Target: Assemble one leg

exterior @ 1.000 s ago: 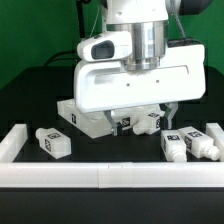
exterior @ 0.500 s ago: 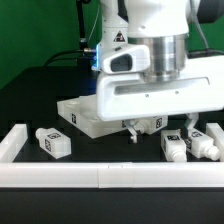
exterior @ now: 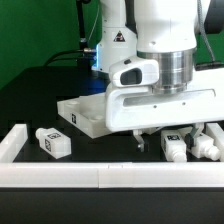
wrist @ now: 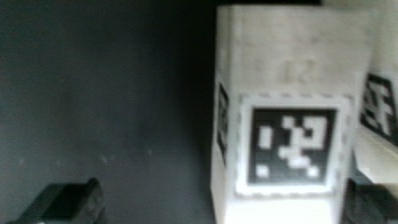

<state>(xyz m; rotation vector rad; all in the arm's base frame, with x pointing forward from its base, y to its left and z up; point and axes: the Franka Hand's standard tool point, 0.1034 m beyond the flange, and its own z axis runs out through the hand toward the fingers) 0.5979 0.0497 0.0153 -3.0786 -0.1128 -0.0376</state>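
My gripper should close on the tagged leg now, as my open fingers are level with the leg's sides in the wrist view.
Two white legs with marker tags lie side by side at the exterior view's right (exterior: pixel 176 148) (exterior: pixel 205 146). A third white leg (exterior: pixel 52 141) lies at the left. A white square tabletop (exterior: pixel 84 113) lies behind, partly hidden by my hand. My gripper (exterior: pixel 163 138) hangs open just above the right pair of legs. In the wrist view a tagged white leg (wrist: pixel 285 120) lies between my open fingers, close to one dark fingertip (wrist: pixel 381 198) and far from the other (wrist: pixel 64 202). My gripper (wrist: pixel 222 205) holds nothing.
A low white wall (exterior: pixel 100 178) runs along the front of the black table and up its left side (exterior: pixel 14 143). The second leg's tag shows at the edge of the wrist view (wrist: pixel 381 100).
My gripper has moved to the exterior view's right, from over the tabletop to over the right pair of legs. The parts have not moved.
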